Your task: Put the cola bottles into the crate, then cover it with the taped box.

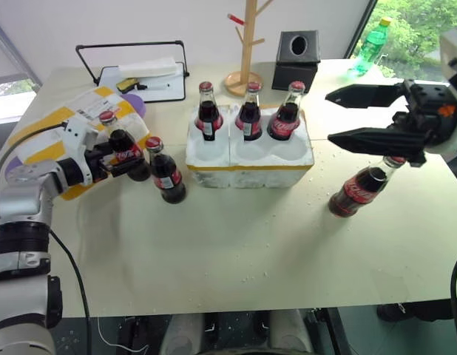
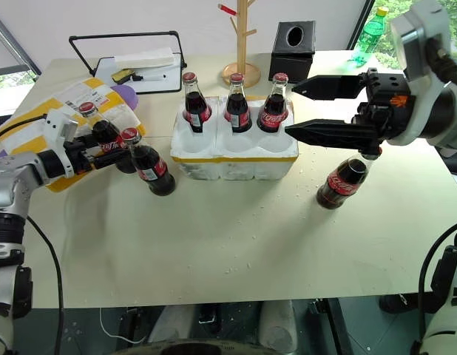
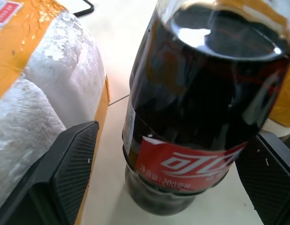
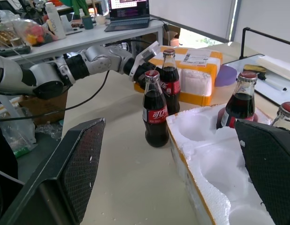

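Observation:
I need to close my left gripper on the bottle now, because my fingertips are on both sides of the bottle (image 1: 123, 140), level with its red label.
The white foam crate (image 1: 251, 159) sits mid-table with three cola bottles (image 1: 249, 112) upright in its back wells; the front wells are empty. Left of it stand two more bottles. My left gripper (image 1: 129, 157) is open around the farther one (image 3: 201, 108), its fingers (image 3: 70, 164) on either side with gaps. The nearer bottle (image 1: 167, 171) stands free. Behind them lies the taped box (image 1: 62, 122). My right gripper (image 1: 330, 117) hangs open and empty above the table, right of the crate, over another standing bottle (image 1: 358, 191).
At the back stand a wooden peg tree (image 1: 245, 44), a black tissue box (image 1: 296, 53), a green plastic bottle (image 1: 370, 46) and a white tray with a black handle (image 1: 143, 74). A purple object (image 1: 137, 107) lies by the taped box. Foam crumbs dot the table.

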Motion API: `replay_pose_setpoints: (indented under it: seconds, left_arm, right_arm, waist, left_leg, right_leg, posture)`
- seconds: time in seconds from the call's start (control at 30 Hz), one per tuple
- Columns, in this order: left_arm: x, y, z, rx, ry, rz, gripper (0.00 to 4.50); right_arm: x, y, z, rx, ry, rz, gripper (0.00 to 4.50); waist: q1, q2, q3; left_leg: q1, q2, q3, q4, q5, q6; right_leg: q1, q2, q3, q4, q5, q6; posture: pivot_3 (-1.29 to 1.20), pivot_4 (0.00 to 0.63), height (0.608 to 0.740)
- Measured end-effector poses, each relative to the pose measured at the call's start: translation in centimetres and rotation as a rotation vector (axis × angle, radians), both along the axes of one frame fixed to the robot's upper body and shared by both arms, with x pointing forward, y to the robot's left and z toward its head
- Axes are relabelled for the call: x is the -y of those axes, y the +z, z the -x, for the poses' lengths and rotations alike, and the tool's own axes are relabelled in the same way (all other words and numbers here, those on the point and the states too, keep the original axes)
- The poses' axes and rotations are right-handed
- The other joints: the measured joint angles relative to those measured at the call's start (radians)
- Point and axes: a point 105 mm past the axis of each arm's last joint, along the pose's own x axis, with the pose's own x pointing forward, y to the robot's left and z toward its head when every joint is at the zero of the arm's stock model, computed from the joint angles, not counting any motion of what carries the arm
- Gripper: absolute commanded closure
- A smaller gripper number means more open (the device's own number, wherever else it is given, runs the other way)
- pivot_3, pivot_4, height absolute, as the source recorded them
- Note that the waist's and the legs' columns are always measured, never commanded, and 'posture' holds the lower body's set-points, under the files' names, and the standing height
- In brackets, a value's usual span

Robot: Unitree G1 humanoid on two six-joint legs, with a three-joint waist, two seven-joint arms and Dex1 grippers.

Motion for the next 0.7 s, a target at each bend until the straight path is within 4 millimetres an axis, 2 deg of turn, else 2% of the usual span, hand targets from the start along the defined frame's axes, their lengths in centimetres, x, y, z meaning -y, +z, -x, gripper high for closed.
replay_pose_setpoints:
  seconds: [0.07, 0.1, 0.13, 0.5, 0.57, 0.7]
  left_arm:
    - [0.3, -0.3, -0.2, -0.007, -0.010, 0.009, 0.86]
    - [0.5, -0.5, -0.2, -0.012, -0.017, 0.012, 1.38]
    - [0.5, -0.4, -0.2, -0.009, -0.017, 0.011, 1.69]
    - [0.5, 0.5, -0.2, -0.018, -0.067, -0.014, 1.68]
    - [0.4, 1.5, -0.2, -0.016, -0.086, -0.018, 1.68]
    - [0.1, 5.8, 0.2, 0.022, -0.153, -0.051, 1.68]
  right_arm:
    - [0.0, -0.1, 0.0, -0.005, -0.002, 0.000, 0.00]
    - [0.0, -0.1, 0.0, -0.005, -0.003, -0.004, 0.00]
    - [0.0, -0.1, 0.0, -0.004, -0.006, -0.006, 0.00]
    - [0.5, -0.7, -0.1, -0.018, -0.046, -0.016, 0.00]
    - [0.5, -0.8, -0.1, -0.015, -0.049, -0.015, 0.00]
    - [0.5, -1.0, -0.2, -0.008, -0.053, -0.016, 0.00]
  waist:
    - [-0.001, -0.001, 0.000]
    - [-0.002, -0.001, 0.000]
    - [-0.002, -0.002, 0.000]
    - [-0.002, -0.011, 0.004]
    - [-0.002, -0.015, 0.007]
    - [-0.001, -0.019, 0.009]
  left_leg:
    - [0.000, 0.000, 0.000, 0.000, 0.000, 0.000]
    - [0.000, 0.000, 0.000, 0.000, 0.000, 0.000]
    - [0.000, 0.000, 0.000, 0.000, 0.000, 0.000]
    - [0.000, 0.000, 0.000, 0.000, 0.000, 0.000]
    - [-0.001, 0.000, 0.000, 0.000, 0.000, 0.000]
    - [-0.002, 0.000, 0.000, 0.000, 0.000, 0.000]
  right_leg:
    - [0.000, 0.000, 0.000, 0.000, 0.000, 0.000]
    - [0.000, 0.000, 0.000, 0.000, 0.000, 0.000]
    - [0.000, 0.000, 0.000, 0.000, 0.000, 0.000]
    - [0.000, 0.000, 0.000, 0.000, 0.000, 0.000]
    - [-0.001, 0.000, 0.000, 0.000, 0.000, 0.000]
    - [-0.001, 0.000, -0.001, 0.000, 0.000, 0.000]
  posture:
    - [0.00, 0.150, 0.740]
    - [0.00, 0.150, 0.740]
    - [0.00, 0.150, 0.740]
    - [0.00, 0.150, 0.740]
    - [0.00, 0.150, 0.740]
    - [0.00, 0.150, 0.740]
